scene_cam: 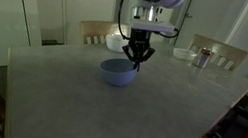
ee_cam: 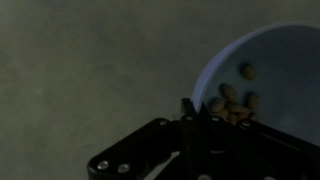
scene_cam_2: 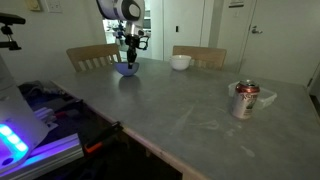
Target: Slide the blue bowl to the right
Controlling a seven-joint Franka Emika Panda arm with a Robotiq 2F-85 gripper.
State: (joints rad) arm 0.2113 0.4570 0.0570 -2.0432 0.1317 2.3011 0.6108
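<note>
My gripper needs to slide the blue bowl (scene_cam: 113, 72) toward the can before letting go, because the bowl is still short of the tabletop by the drink can.
The blue bowl (scene_cam: 113, 72) is wide, round and pale blue, and stands on the grey table in both exterior views (scene_cam_2: 125, 70). In the wrist view the bowl (ee_cam: 275, 60) fills the right side, with brownish bits (ee_cam: 235, 100) inside. My gripper (scene_cam: 135, 65) comes down from above at the bowl's rim, also seen in an exterior view (scene_cam_2: 129, 62). In the wrist view its dark fingers (ee_cam: 195, 112) are drawn together over the rim, one outside and one inside the bowl. The fingertips are partly lost in shadow.
A small white bowl (scene_cam_2: 180, 62) stands at the far table edge. A drink can (scene_cam_2: 245, 100) stands beside a shallow white dish (scene_cam_2: 267, 96); both also show in an exterior view (scene_cam: 203, 59). Two wooden chairs (scene_cam_2: 90, 56) stand behind the table.
</note>
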